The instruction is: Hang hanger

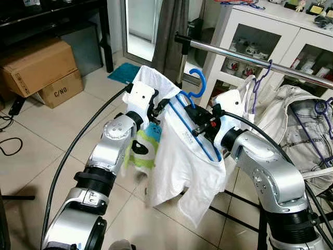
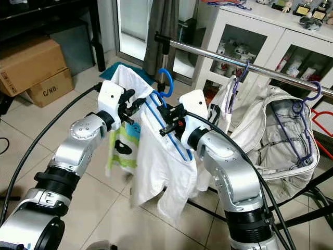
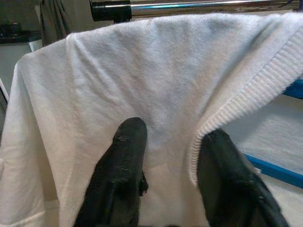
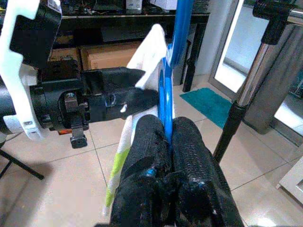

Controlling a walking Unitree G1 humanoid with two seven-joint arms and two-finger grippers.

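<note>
Next, my left gripper grabs the shirt by the ribbed collar edge [image 3: 196,150], which stands free between my open fingers while the body of the shirt hangs slack.
A blue hanger [image 1: 197,83] carries a white shirt [image 1: 177,166] with a green and blue print, held just below the chrome rail [image 1: 250,56]. My right gripper [image 4: 165,137] is shut on the hanger's blue neck under the hook, also seen from the head camera as the right gripper [image 1: 200,127]. My left gripper [image 1: 158,107] sits at the shirt's shoulder on the left side. In the left wrist view its fingers [image 3: 128,142] stand apart, open, against the white cloth and ribbed collar [image 3: 236,109], with the rail's end [image 3: 111,8] above.
On the rail to the right hang a beige jacket [image 1: 296,120] on a purple hanger [image 1: 260,78]. A white glass-door cabinet [image 1: 250,31] stands behind. Cardboard boxes [image 1: 36,65] and a teal mat [image 1: 124,73] lie left. A black cable [image 1: 78,140] arcs beside my left arm.
</note>
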